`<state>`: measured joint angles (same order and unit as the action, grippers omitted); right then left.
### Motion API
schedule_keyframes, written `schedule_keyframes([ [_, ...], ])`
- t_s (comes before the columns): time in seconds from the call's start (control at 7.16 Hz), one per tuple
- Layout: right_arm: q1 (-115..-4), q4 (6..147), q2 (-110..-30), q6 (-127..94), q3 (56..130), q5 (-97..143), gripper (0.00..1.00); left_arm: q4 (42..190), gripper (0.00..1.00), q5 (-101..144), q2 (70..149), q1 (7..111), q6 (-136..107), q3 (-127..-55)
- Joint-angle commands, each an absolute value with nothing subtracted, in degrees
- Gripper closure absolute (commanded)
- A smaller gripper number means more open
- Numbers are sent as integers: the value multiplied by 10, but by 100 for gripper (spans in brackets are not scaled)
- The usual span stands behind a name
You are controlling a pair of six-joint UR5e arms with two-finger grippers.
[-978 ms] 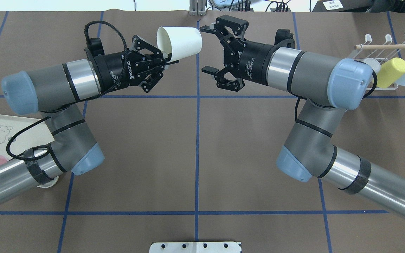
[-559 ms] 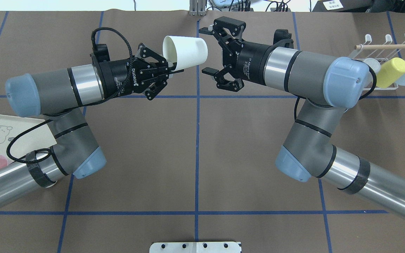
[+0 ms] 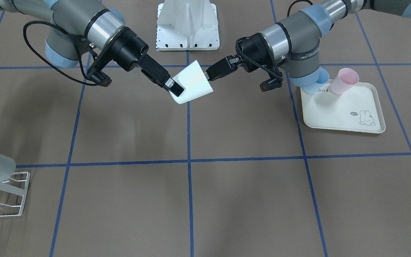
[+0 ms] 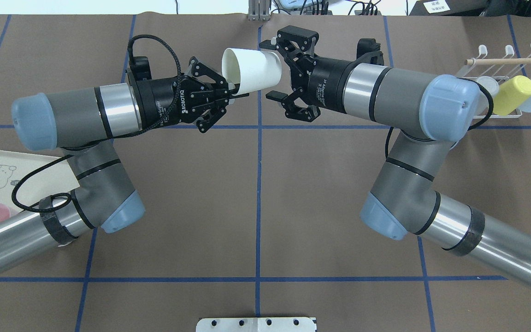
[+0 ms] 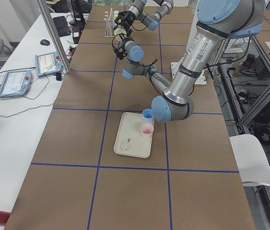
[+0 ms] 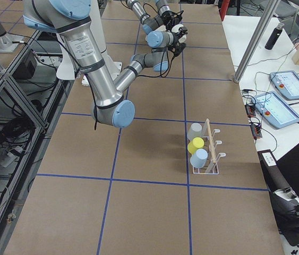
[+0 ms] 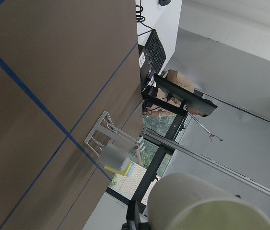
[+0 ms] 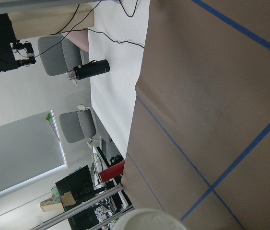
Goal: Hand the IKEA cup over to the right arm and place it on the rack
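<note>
My right gripper will next grab the white cup around its base (image 3: 180,90), because the fingers of my left gripper are crowding the cup's rim.
A white IKEA cup (image 4: 256,69) lies on its side in the air over the table's far middle. My left gripper (image 4: 237,90) is shut on its rim, one finger inside the mouth. My right gripper (image 4: 271,70) is open, its jaws spread above and below the cup's base without closing on it. In the front view the cup (image 3: 193,85) hangs between both grippers. The white wire rack (image 4: 496,64) with a wooden bar stands at the far right and holds a grey, a yellow and a pale blue cup.
A cream rabbit-print tray (image 3: 344,117) with a pink cup (image 3: 344,81) and a blue cup sits on the robot's left side, under the left arm's elbow. Blue tape lines grid the brown table. The robot's white base plate (image 3: 187,25) is at the near edge.
The left gripper has carried the cup to the right, and the right gripper has moved left. The cup's base now sits between the right gripper's open fingers.
</note>
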<state>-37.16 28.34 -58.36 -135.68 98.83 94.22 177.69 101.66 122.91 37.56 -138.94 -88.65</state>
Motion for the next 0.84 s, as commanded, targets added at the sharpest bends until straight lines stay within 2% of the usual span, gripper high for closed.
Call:
schedule_keyframes([
  [0.0, -370, 278, -583, -1361, 991, 941, 0, 1777, 100, 1016, 1231, 374, -1390, -885],
  [0.28, -370, 277, -583, -1367, 991, 937, 6, 1778, 100, 1016, 1231, 374, -1390, -887],
  [0.42, -370, 276, -583, -1368, 991, 937, 20, 1779, 100, 1015, 1232, 374, -1391, -887],
  [0.56, -370, 277, -583, -1368, 992, 936, 47, 1779, 98, 1015, 1232, 374, -1392, -887],
  [0.7, -370, 277, -583, -1374, 995, 936, 76, 1779, 50, 1014, 1232, 373, -1392, -887],
])
